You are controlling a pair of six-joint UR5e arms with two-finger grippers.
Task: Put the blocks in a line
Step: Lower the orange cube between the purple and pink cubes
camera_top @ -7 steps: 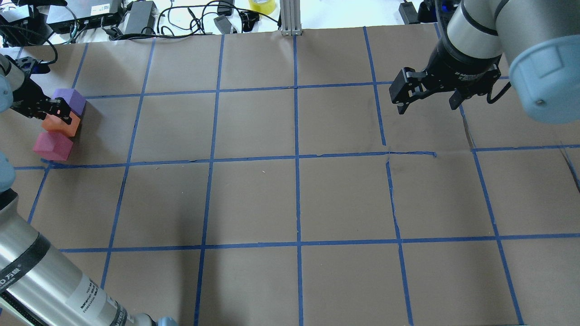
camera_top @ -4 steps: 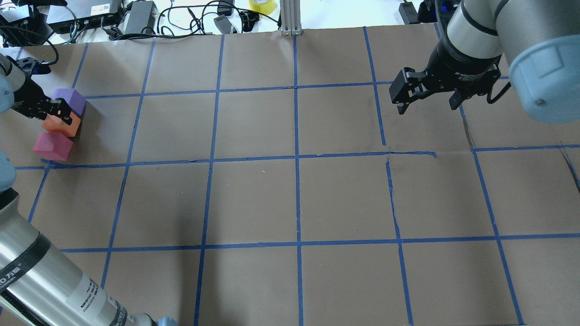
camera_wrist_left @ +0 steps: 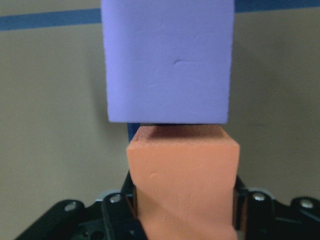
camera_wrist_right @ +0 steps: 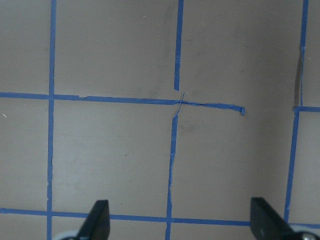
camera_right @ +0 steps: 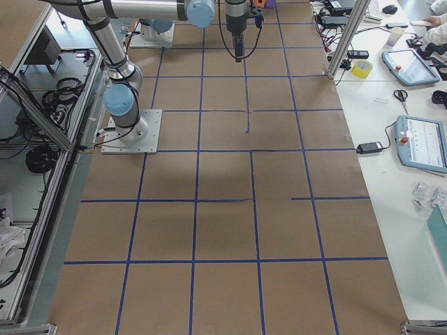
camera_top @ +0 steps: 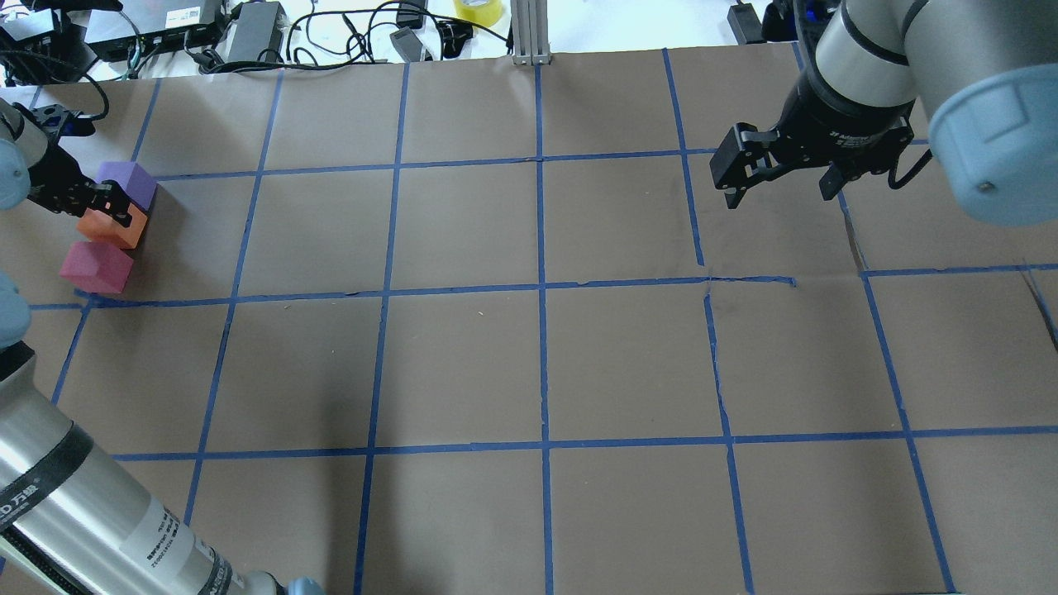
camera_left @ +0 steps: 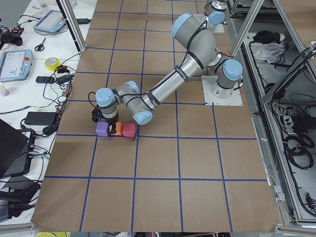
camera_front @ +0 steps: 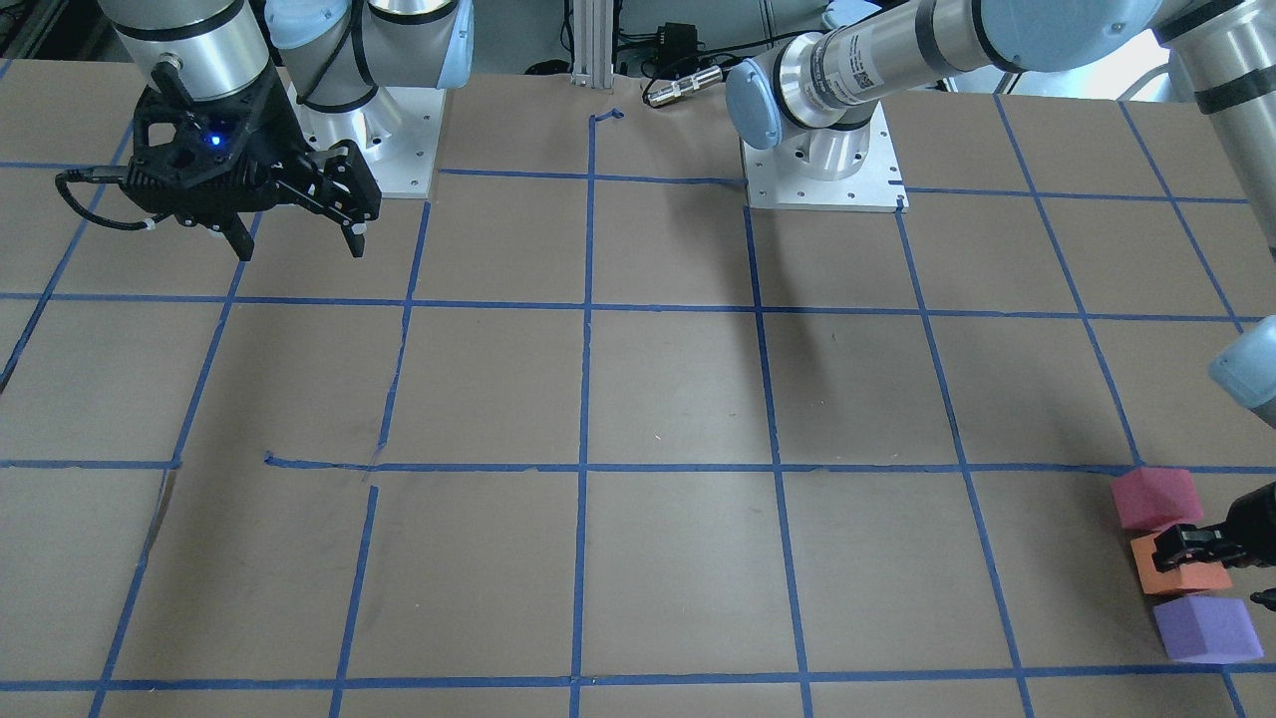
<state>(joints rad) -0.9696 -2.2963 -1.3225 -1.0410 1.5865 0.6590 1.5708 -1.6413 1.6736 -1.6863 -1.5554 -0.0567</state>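
Note:
The orange block's lower edge (camera_front: 1181, 591) rests on the tabletop, in line with the pinkish-red and purple blocks, so my left gripper releases the orange block next.
Three blocks lie in a short row at the table's far left edge: the purple block (camera_top: 128, 182), the orange block (camera_top: 107, 229) and the pinkish-red block (camera_top: 95, 266). They also show in the front view: purple (camera_front: 1206, 628), orange (camera_front: 1176, 578), pinkish-red (camera_front: 1153, 497). My left gripper (camera_top: 114, 207) is shut on the orange block (camera_wrist_left: 182, 175), with the purple block (camera_wrist_left: 167, 60) just beyond it. My right gripper (camera_top: 779, 197) is open and empty, hovering above the table at the far right (camera_front: 299, 247).
The table (camera_top: 537, 364) is covered in brown paper with a blue tape grid. Cables, power bricks and a tape roll (camera_top: 478, 10) lie beyond the far edge. A metal post (camera_top: 529, 33) stands at the back middle.
My left gripper has stayed almost still. The blocks and my right arm have not visibly moved.

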